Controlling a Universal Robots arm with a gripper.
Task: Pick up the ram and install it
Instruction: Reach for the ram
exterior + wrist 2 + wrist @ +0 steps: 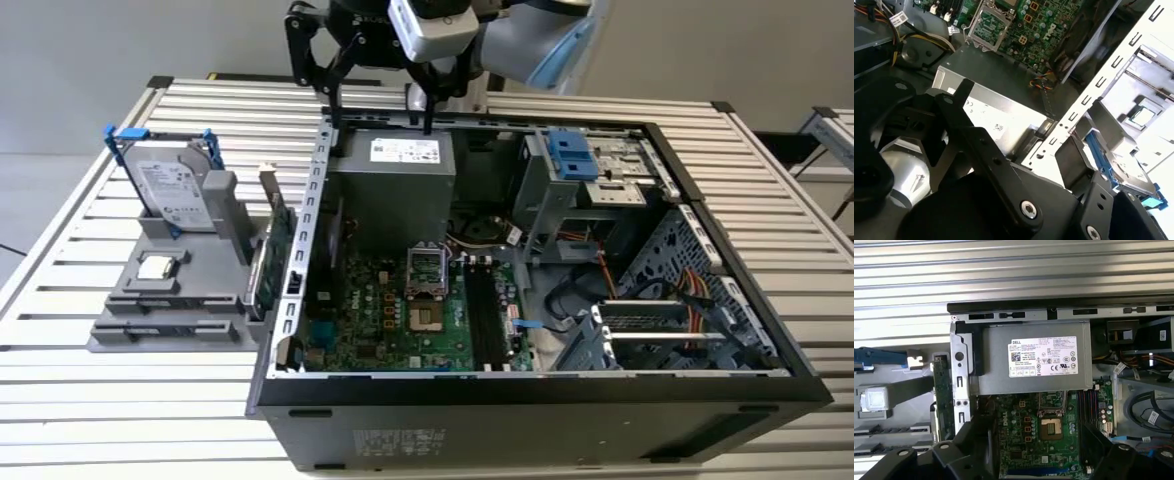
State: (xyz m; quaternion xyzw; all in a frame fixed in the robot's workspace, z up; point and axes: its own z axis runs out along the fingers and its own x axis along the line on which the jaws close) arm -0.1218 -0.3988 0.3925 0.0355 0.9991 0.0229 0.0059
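Next, my gripper grabs the ram stick by its long top edge [166, 325] to install the ram in the memory slots.
My gripper [380, 110] hangs open and empty over the back edge of the open computer case [534, 385], above the power supply [390, 165]. In the first wrist view the gripper [1039, 450] has its two black fingers spread wide over the motherboard [1024, 425], with nothing between them. The ram appears as a slim dark strip [254, 275] standing on edge in the grey holder [160, 330], left of the case in the exterior view. It stands beside the green expansion card [278, 255], well away from the gripper. Dark memory slots [483, 320] run along the motherboard.
A silver hard drive [174, 190] in a blue-tabbed frame and a processor chip [158, 267] sit in the same holder. Inside the case are the labelled power supply [1034, 365], a drive cage with a blue tab [574, 155] and loose cables [667, 290]. All of it rests on a slatted table [134, 400].
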